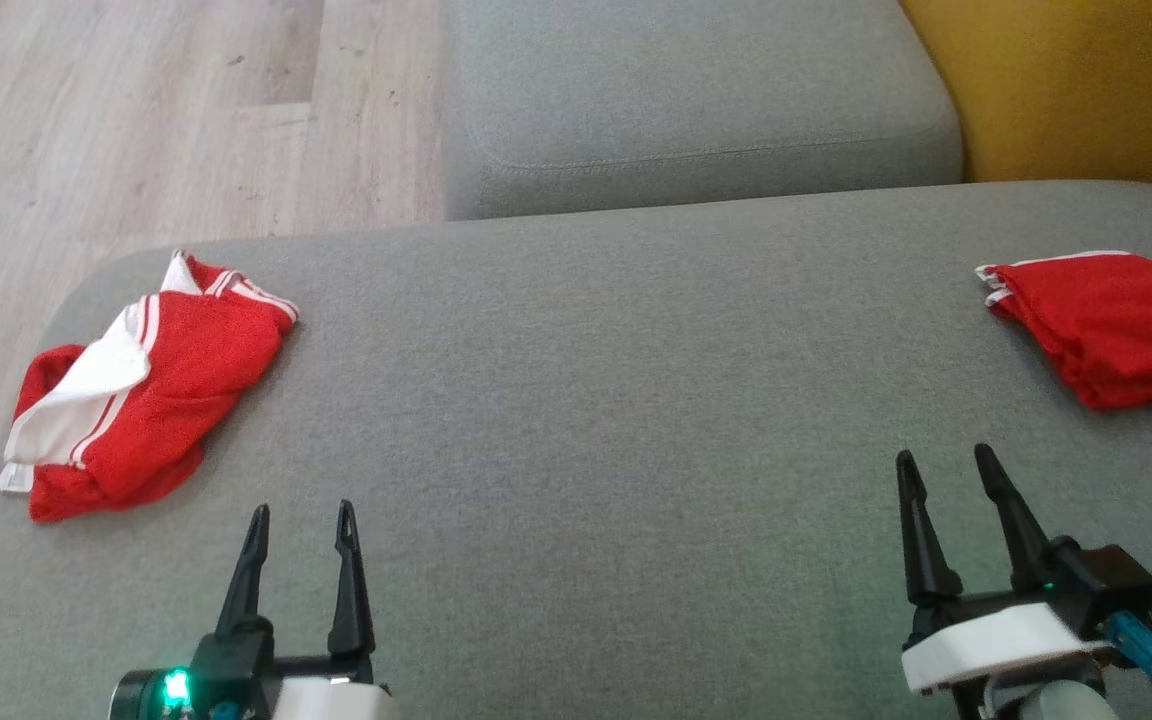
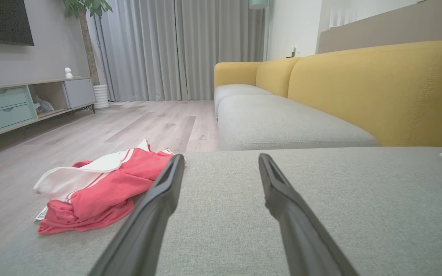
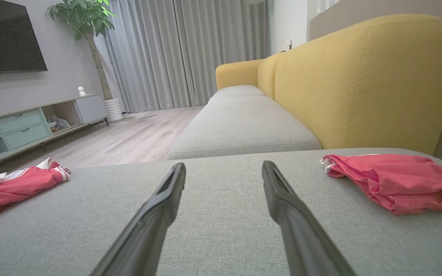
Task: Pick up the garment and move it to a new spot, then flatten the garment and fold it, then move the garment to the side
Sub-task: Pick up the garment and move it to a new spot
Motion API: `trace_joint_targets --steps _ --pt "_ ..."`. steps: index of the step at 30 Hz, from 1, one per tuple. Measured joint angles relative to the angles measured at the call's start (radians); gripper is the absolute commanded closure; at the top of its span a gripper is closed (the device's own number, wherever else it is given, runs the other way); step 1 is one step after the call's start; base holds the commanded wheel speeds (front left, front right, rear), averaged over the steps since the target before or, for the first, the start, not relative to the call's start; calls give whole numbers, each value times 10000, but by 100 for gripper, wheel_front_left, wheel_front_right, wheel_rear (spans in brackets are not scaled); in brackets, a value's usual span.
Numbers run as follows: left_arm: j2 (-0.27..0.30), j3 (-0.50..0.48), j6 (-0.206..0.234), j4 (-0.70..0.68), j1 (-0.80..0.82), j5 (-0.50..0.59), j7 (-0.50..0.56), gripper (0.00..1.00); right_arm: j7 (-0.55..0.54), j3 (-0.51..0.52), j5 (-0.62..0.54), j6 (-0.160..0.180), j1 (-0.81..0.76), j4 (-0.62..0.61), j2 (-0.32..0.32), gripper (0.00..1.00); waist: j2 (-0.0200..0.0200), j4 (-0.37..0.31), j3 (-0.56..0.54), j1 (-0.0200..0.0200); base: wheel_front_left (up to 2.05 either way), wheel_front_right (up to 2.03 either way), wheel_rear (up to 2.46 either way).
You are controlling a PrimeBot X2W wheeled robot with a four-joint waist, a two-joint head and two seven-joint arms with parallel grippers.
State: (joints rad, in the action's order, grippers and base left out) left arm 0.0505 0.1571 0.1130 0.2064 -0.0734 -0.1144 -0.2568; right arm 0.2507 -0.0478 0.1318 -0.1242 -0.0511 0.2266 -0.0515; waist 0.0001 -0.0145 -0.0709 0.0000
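Note:
My left gripper grabs the red and white garment by its striped fold (image 1: 128, 360) (image 2: 106, 170) next, to move it to a new spot for flattening.
Two red garments lie on the grey cushion (image 1: 586, 400). A crumpled red and white garment (image 1: 136, 390) sits at the far left, near the cushion's edge; it also lies left of my left fingers in the left wrist view (image 2: 102, 188) and at the left edge of the right wrist view (image 3: 14, 186). A plain red garment with white trim (image 1: 1111, 325) lies at the far right (image 3: 393, 180). My left gripper (image 1: 301, 520) stands open and empty below the left garment. Over at the lower right, the right gripper (image 1: 946, 465) is likewise open and empty, short of the right garment.
A second grey seat cushion (image 1: 696, 100) lies beyond, with the yellow sofa back (image 1: 1086, 90) at the right. Wooden floor (image 1: 156, 120) borders the cushion's left edge. A TV cabinet (image 2: 21, 103), plant and curtains stand far off across the room.

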Motion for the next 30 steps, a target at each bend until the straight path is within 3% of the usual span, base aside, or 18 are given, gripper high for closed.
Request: trace_joint_targets --steps 8,22,30 --pt "0 -40 19 -69 58 15 0 0 0 173 -2 0 -14 -2 29 0 0 805 130 1 0 0 0" --pt "2 -1281 454 -779 3 353 0 0 0 -86 -190 0 -9 -50 -52 0 0 3892 560 0 0 0 0" --pt "-8 -1534 637 -861 845 -138 0 0 0 -111 -435 0 222 -222 -982 0 0 4357 1691 2 0 0 0"
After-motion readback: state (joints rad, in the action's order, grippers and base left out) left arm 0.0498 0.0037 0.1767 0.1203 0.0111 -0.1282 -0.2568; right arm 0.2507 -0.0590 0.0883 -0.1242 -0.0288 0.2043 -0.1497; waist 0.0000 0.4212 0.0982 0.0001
